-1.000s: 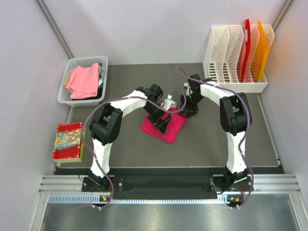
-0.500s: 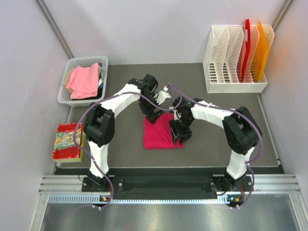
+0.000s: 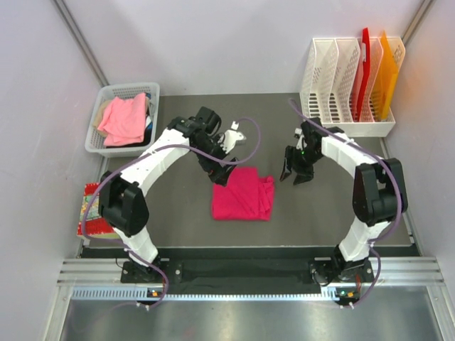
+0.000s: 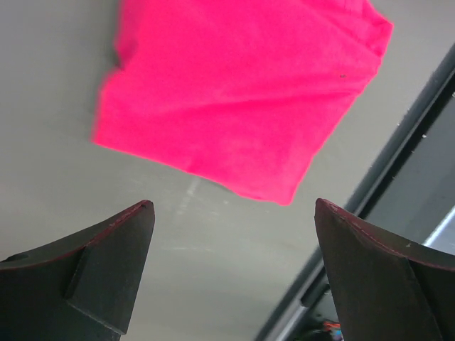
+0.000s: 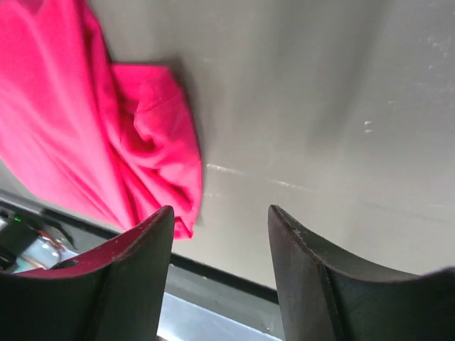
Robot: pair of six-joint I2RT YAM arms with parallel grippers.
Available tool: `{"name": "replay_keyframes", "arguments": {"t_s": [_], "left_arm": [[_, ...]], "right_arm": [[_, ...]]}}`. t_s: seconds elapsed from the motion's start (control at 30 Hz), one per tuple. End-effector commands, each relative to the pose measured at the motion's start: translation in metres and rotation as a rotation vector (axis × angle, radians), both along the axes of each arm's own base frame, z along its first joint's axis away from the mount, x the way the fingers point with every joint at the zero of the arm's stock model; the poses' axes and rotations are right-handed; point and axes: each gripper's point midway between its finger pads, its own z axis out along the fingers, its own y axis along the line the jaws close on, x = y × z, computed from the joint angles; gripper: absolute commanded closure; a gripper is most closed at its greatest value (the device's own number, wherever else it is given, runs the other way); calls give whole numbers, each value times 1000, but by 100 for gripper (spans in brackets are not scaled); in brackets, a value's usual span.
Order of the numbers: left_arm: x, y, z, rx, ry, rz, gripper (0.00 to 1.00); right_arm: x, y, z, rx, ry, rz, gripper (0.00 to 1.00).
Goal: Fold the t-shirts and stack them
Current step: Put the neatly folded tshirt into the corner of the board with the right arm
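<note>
My right gripper grabs the folded magenta t-shirt's bunched edge facing this gripper next. The t-shirt then slides along the mat folded for stacking.
A bright magenta t-shirt lies folded in a rough square on the dark mat, loose folds bunched along its right edge. The left wrist view shows it as a flat pink panel, and in the right wrist view it is rumpled cloth. My left gripper hovers just behind the shirt's far left corner, open, only bare mat between its fingers. My right gripper hangs to the right of the shirt, apart from it, open and empty. A salmon-pink t-shirt lies in the basket.
The white plastic basket stands at the far left. A colourful book lies left of the mat, partly behind my left arm. A white file rack with red and orange folders stands at the back right. The mat's front edge runs along the metal rail.
My right gripper has let go of the magenta shirt's right edge, opened wider and drawn back to the right. My left arm has pulled back left. The shirt now lies folded.
</note>
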Motion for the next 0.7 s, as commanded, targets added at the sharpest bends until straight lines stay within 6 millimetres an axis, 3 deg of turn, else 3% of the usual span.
{"name": "replay_keyframes", "arguments": {"t_s": [0.0,0.07,0.1,0.17,0.37,0.67], "left_arm": [[-15,-5,-28,-7,111,44,1],[-19,-10,-32,-5,125,39,1],[-24,-15,-33,-2,129,26,1],[-29,-19,-42,19,138,21,1],[-58,-34,-67,58,186,-30,1],[-58,-40,-100,106,186,-39,1]], "right_arm": [[-1,22,-9,176,8,-13,43],[-14,37,-19,298,84,-33,43],[-7,44,-20,341,55,-31,42],[-14,52,-27,410,109,-42,42],[-9,60,-43,461,118,-48,43],[13,79,-55,590,121,-113,44]]}}
